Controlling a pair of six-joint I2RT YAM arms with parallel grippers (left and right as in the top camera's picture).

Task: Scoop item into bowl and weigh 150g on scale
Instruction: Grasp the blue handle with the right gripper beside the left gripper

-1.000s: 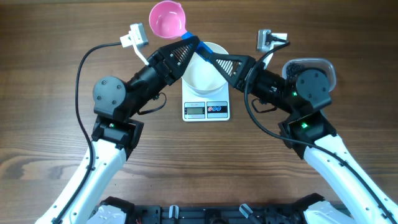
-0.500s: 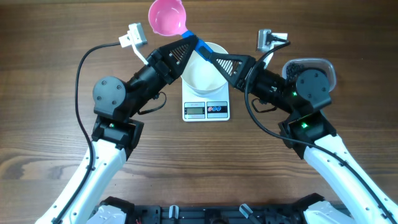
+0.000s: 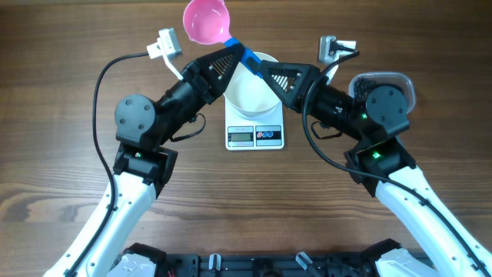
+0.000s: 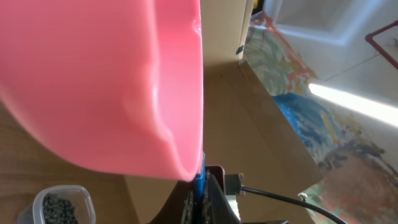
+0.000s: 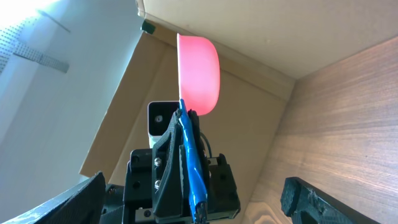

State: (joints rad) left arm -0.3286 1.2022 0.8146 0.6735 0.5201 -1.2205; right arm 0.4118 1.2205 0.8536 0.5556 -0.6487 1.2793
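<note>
The pink scoop should stay free. My right gripper will next grab the blue handle [image 3: 246, 55] by its loose end to scoop the item into the bowl.
A pink scoop [image 3: 206, 21] with a blue handle [image 3: 246, 55] hangs over the table's far edge. My left gripper [image 3: 233, 54] is shut on that handle, and the left wrist view shows the blue handle [image 4: 200, 186] pinched between the jaws under the pink scoop [image 4: 99, 81]. My right gripper [image 3: 264, 68] is open beside the handle's end, its fingers [image 5: 81, 199] spread wide on either side of the blue handle [image 5: 189, 155]. The white bowl [image 3: 254, 96] sits on the scale [image 3: 255, 135], partly covered by both grippers. The item [image 4: 59, 208] lies in a clear tub.
The clear tub [image 3: 400, 81] stands at the right, mostly hidden behind my right arm. A cardboard wall [image 5: 261, 56] closes the far side of the wooden table [image 3: 61, 154]. Black cables loop beside both arms.
My right gripper has opened and let go of the blue handle. The left gripper has closed on the handle and holds the scoop alone, almost in the same place.
</note>
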